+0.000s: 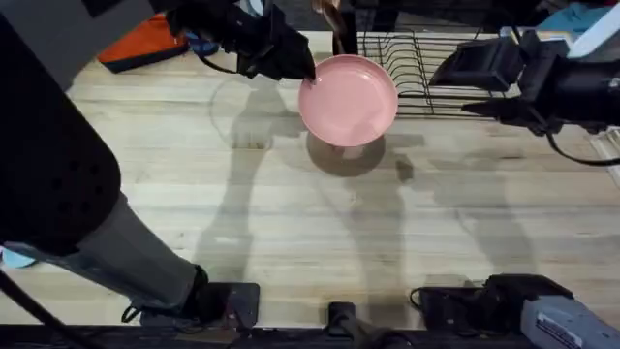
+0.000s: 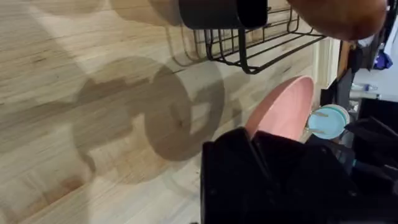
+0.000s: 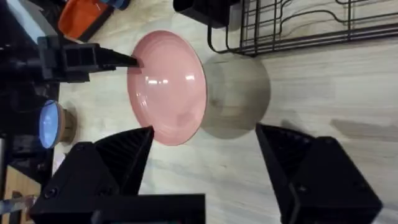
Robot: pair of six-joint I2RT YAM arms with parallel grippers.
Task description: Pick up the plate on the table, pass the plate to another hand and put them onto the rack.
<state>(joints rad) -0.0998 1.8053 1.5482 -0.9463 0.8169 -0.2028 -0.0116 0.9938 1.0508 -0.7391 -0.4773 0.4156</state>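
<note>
The pink plate is in my other hand. My right gripper will grip it next by its free rim (image 1: 396, 102) (image 3: 205, 93), to take it over and put it on the rack.
The pink plate (image 1: 351, 97) hangs tilted above the table (image 1: 291, 223), casting a round shadow underneath. My left gripper (image 1: 306, 74) is shut on the plate's left rim; in the left wrist view the plate (image 2: 285, 109) sticks out from between the black fingers (image 2: 249, 155). In the right wrist view the plate (image 3: 168, 87) faces my right gripper (image 3: 205, 155), which is open wide and apart from it. In the overhead view the right gripper (image 1: 467, 87) hovers to the plate's right, in front of the black wire rack (image 1: 412, 63).
The rack (image 3: 298, 28) stands at the table's far edge with a dark block (image 3: 202, 9) at its left end. An orange object (image 1: 145, 44) lies at the far left. A small light-blue round thing (image 2: 328, 121) sits off to the left arm's side.
</note>
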